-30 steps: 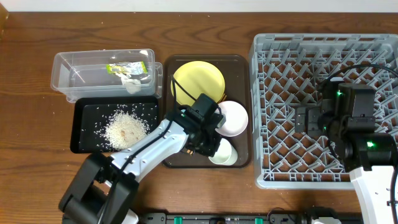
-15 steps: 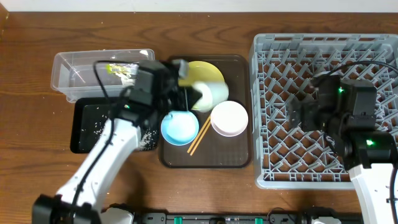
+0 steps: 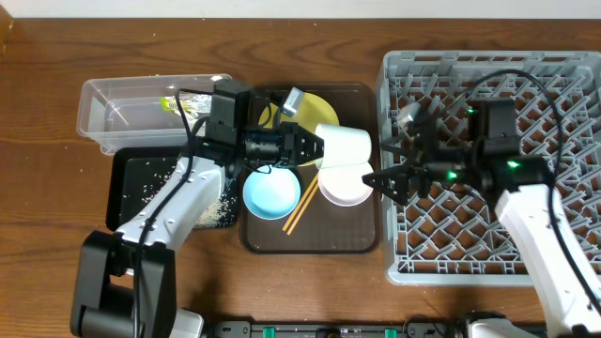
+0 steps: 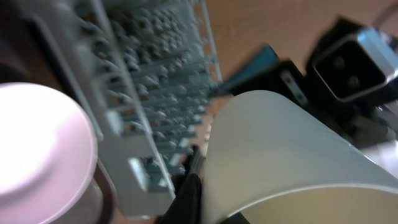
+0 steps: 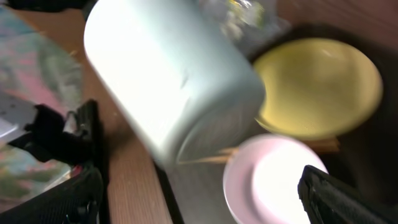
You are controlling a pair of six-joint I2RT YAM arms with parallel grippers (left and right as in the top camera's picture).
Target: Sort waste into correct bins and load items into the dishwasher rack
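Note:
My right gripper should move toward the cup before it closes on it. My fingers are by the white bowl, short of the cup's end.
My left gripper is shut on the small pale cup and holds it on its side above the brown tray; the cup fills the left wrist view and shows in the right wrist view. My right gripper is open and empty at the rack's left edge, facing the cup and just right of the white bowl. The yellow plate, light-blue bowl and chopsticks lie on the tray. The grey rack stands at the right. The tissue is in the clear tub.
The clear tub at the back left holds the green-and-yellow wrapper. The black tray in front of it holds rice grains. The brown serving tray lies between the bins and the rack.
My left arm has lifted the cup up off the tray. My right arm has swung left to the rack's left edge with its jaws open.

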